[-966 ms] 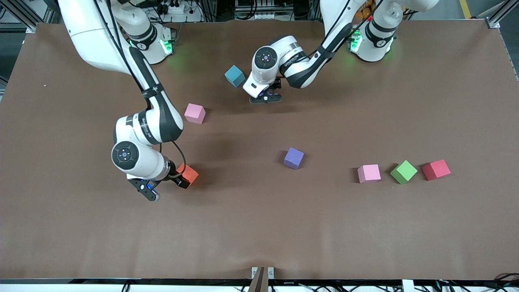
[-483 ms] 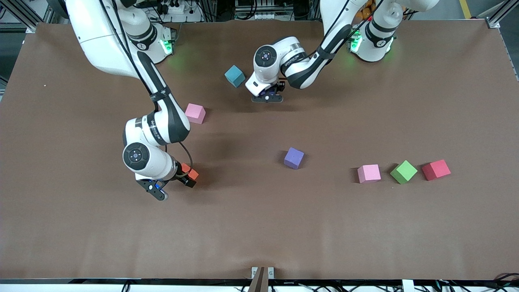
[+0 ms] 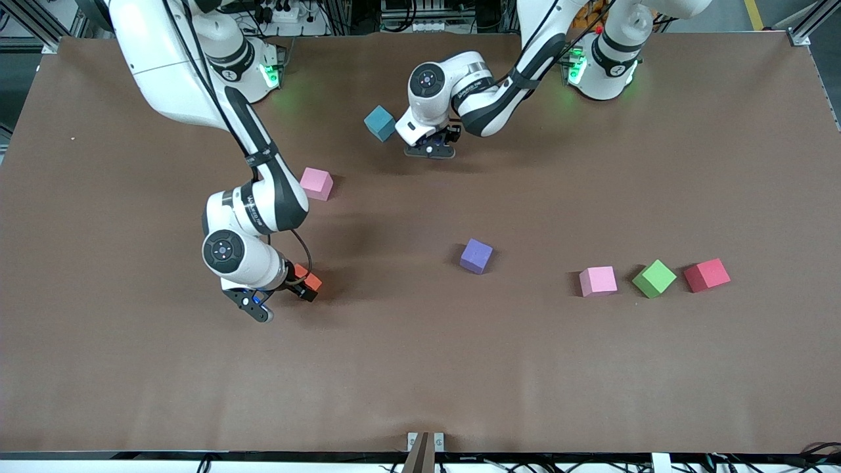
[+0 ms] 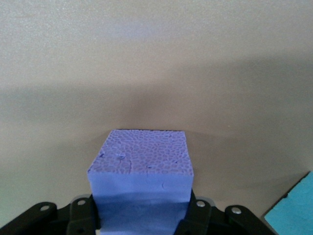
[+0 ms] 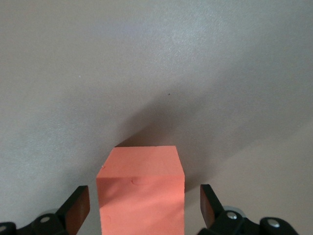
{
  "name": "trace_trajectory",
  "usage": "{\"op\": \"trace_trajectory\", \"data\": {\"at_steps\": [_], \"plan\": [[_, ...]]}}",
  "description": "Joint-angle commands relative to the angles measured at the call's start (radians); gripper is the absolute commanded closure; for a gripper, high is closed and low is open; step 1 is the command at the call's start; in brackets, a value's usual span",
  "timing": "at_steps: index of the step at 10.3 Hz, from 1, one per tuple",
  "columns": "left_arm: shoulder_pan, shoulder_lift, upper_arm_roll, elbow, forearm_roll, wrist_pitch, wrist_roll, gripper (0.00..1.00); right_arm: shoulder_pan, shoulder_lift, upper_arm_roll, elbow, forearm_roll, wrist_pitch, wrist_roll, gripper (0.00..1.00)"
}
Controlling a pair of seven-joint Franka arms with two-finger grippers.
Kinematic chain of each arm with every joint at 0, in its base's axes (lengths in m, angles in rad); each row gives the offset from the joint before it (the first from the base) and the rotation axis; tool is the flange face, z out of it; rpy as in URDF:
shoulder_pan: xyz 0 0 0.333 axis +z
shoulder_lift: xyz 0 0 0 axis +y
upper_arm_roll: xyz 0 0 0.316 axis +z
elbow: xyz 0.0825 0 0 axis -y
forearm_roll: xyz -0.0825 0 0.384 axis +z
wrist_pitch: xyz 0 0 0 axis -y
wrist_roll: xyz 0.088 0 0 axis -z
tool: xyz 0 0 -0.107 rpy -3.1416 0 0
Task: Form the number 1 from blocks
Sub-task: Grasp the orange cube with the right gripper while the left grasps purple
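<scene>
My fingertips are beside the orange block [image 5: 140,183] and below its top side [image 5: 141,208], so my right gripper needs to close on the block now.
My left gripper [image 3: 430,146] is low over the table beside the light blue block [image 3: 380,123], shut on a purple block [image 4: 142,161]. Its fingers [image 4: 200,213] press both sides, and my wrist hides that block in the front view. A corner of the light blue block [image 4: 293,210] shows in the left wrist view. My right gripper [image 3: 299,287] stands open around the orange block [image 3: 310,281], a gap between each finger [image 5: 78,205] and the block [image 5: 141,186]. A second purple block [image 3: 476,255] lies mid-table. One pink block [image 3: 316,183] lies beside my right forearm, another [image 3: 598,281] toward the left arm's end.
A green cube [image 3: 654,278] and a red cube [image 3: 707,274] sit in a row with the second pink block, toward the left arm's end. The brown table [image 3: 420,374] spreads wide nearer the front camera.
My left gripper closed on the purple block and shifted slightly toward the bases. My right gripper lowered, its open fingers still straddling the orange block.
</scene>
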Motion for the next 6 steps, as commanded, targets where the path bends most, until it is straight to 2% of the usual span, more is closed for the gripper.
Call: {"op": "trace_trajectory", "data": {"at_steps": [1, 2, 3, 4, 6], "plan": [[0.006, -0.025, -0.007, -0.025, -0.021, 0.015, -0.038, 0.46, 0.013, 0.006, -0.008, -0.014, -0.003, 0.023, -0.023, 0.10], [0.008, -0.023, -0.007, -0.023, -0.032, 0.015, -0.038, 0.45, 0.013, 0.006, -0.008, -0.014, -0.002, 0.023, -0.025, 0.29], [0.017, -0.021, -0.006, -0.017, -0.038, 0.015, -0.038, 0.28, 0.013, 0.006, -0.008, -0.014, -0.002, 0.023, -0.028, 0.47], [0.026, -0.018, -0.004, -0.008, -0.064, 0.015, -0.035, 0.00, 0.012, 0.005, -0.008, -0.014, 0.001, 0.022, -0.043, 0.56], [0.046, -0.026, 0.017, 0.025, -0.066, 0.009, -0.040, 0.00, 0.006, -0.006, -0.008, -0.014, 0.001, 0.017, -0.051, 0.54]]}}
